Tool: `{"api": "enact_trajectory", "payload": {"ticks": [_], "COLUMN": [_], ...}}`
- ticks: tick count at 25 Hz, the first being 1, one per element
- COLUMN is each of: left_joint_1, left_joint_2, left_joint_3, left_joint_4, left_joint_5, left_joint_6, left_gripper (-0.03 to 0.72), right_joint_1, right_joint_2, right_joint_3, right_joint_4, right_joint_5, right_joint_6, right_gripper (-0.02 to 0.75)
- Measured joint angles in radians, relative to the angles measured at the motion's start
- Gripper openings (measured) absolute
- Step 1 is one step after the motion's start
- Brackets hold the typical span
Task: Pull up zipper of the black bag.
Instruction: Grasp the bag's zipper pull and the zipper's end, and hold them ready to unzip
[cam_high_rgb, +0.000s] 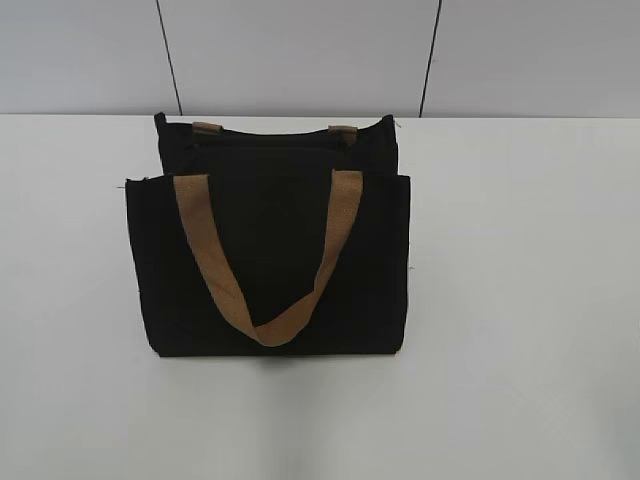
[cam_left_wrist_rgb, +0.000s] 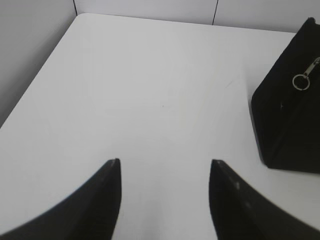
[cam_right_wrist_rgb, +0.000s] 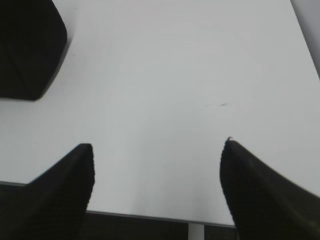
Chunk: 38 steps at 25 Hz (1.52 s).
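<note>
My left gripper needs to grab the black bag next by the corner at its zipper's end (cam_left_wrist_rgb: 311, 25), so as to pull up the zipper (cam_left_wrist_rgb: 305, 77).
The black bag (cam_high_rgb: 270, 260) stands upright in the middle of the white table, with a tan strap handle (cam_high_rgb: 262, 262) hanging down its front. The bag's side shows at the right of the left wrist view (cam_left_wrist_rgb: 290, 115), with the zipper pull and its silver ring (cam_left_wrist_rgb: 300, 81) near its top. A bag corner shows at the top left of the right wrist view (cam_right_wrist_rgb: 27, 47). My left gripper (cam_left_wrist_rgb: 165, 162) is open and empty over bare table, left of the bag. My right gripper (cam_right_wrist_rgb: 157, 145) is open and empty near the table's front edge. Neither gripper shows in the exterior view.
The white table (cam_high_rgb: 520, 300) extends on both sides of the bag. A grey panelled wall (cam_high_rgb: 300, 50) runs behind it. The table's front edge (cam_right_wrist_rgb: 150, 216) lies just under my right gripper.
</note>
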<state>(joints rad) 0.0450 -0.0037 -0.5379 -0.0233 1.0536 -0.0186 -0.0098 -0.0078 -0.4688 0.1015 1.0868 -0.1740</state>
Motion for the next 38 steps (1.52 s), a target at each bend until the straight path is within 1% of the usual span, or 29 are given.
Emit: {"api": "enact_trajectory", "payload": {"ticks": [23, 27, 29, 32, 34, 36, 38], "left_joint_1": [0.000, 0.000, 0.000, 0.000, 0.000, 0.000, 0.000], "left_joint_2": [0.000, 0.000, 0.000, 0.000, 0.021, 0.072, 0.159], "left_joint_3": [0.000, -0.009, -0.015, 0.004, 0.052, 0.124, 0.197], "left_joint_4": [0.000, -0.034, -0.075, -0.089, -0.080, -0.078, -0.095], "left_joint_5": [0.000, -0.024, -0.118, -0.394, -0.630, -0.823, -0.972], "left_joint_6": [0.000, 0.000, 0.000, 0.001, 0.001, 0.001, 0.001], "left_gripper": [0.419, 0.418, 0.418, 0.418, 0.418, 0.418, 0.410], "right_joint_1": [0.000, 0.000, 0.000, 0.000, 0.000, 0.000, 0.000], "right_joint_2": [0.000, 0.000, 0.000, 0.000, 0.000, 0.000, 0.000], "right_joint_3": [0.000, 0.000, 0.000, 0.000, 0.000, 0.000, 0.000], "right_joint_4": [0.000, 0.000, 0.000, 0.000, 0.000, 0.000, 0.000], "right_joint_5": [0.000, 0.000, 0.000, 0.000, 0.000, 0.000, 0.000], "right_joint_6": [0.000, 0.000, 0.000, 0.000, 0.000, 0.000, 0.000], "right_gripper": [0.595, 0.595, 0.595, 0.595, 0.595, 0.595, 0.595]}}
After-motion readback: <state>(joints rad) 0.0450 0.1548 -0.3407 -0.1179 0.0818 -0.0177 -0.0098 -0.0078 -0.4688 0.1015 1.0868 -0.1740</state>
